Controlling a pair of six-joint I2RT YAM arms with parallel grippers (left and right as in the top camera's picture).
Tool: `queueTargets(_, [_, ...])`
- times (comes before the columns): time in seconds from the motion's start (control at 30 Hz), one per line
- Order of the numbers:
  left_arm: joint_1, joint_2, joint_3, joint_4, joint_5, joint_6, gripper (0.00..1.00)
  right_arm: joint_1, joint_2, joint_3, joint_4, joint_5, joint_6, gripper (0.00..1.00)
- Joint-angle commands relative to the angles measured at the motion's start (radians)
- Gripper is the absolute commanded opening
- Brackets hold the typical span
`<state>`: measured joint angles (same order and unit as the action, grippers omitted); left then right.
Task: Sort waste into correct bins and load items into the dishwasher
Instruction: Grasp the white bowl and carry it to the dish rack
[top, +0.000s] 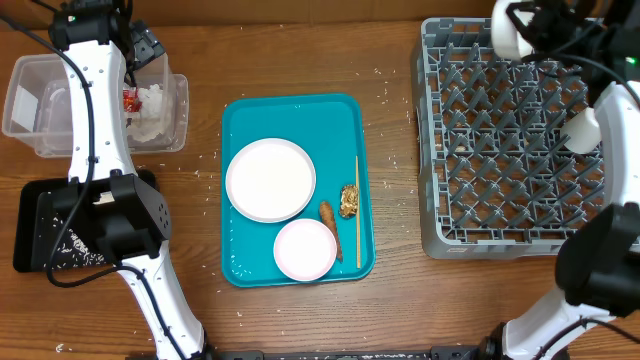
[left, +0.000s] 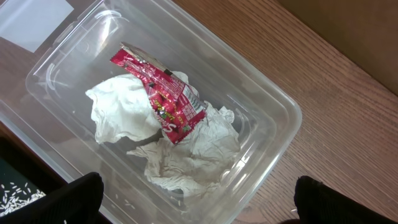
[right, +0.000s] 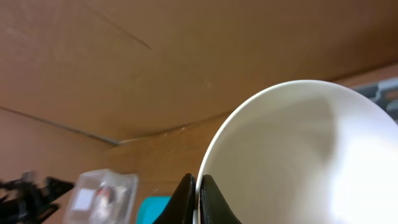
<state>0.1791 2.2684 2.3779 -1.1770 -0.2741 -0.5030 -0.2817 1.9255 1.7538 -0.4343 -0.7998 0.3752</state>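
Observation:
My right gripper keeps holding the white bowl (right: 298, 149) for now until it is lower, as if I opened now, the bowl would drop from too high above the grey dish rack.
My left gripper (left: 200, 198) hangs open over the clear tub (left: 267, 99), nothing between its fingers. In the tub lie the crumpled white napkin (left: 186, 155) and the red-and-white wrapper (left: 166, 93). My right gripper (right: 198, 194) is shut on the rim of the white bowl (right: 298, 149), held up over the far edge of the grey dish rack (top: 500, 160). On the teal tray (top: 240, 120) sit a large plate (top: 270, 178), a smaller plate (top: 305, 249), an orange carrot-like stick (top: 329, 213) and a brown lumpy food bit (top: 349, 200).
The black tray (top: 40, 205) with white rice grains (top: 75, 258) lies at the left, partly under the left arm. A thin wooden stick (top: 357, 210) lies along the teal tray's right side. Loose rice grains dot the wooden table.

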Motion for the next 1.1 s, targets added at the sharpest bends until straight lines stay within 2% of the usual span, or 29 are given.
queueTargets(0.0, [0.002, -0.017, 0.013, 0.002, -0.014, -0.010, 1.00, -0.008, 0.072, -0.001, 0.028, -0.166, 0.049, 0.04])
queueTargets(0.23, [0.002, -0.017, 0.013, 0.003, -0.014, -0.010, 1.00, -0.017, 0.199, -0.001, 0.179, -0.257, 0.184, 0.04])
queueTargets(0.73, [0.002, -0.017, 0.013, 0.002, -0.014, -0.010, 1.00, -0.062, 0.232, 0.002, 0.138, -0.111, 0.225, 0.04])
queueTargets(1.07, [0.002, -0.017, 0.013, 0.002, -0.014, -0.010, 1.00, -0.131, 0.231, 0.013, 0.114, -0.047, 0.228, 0.25])
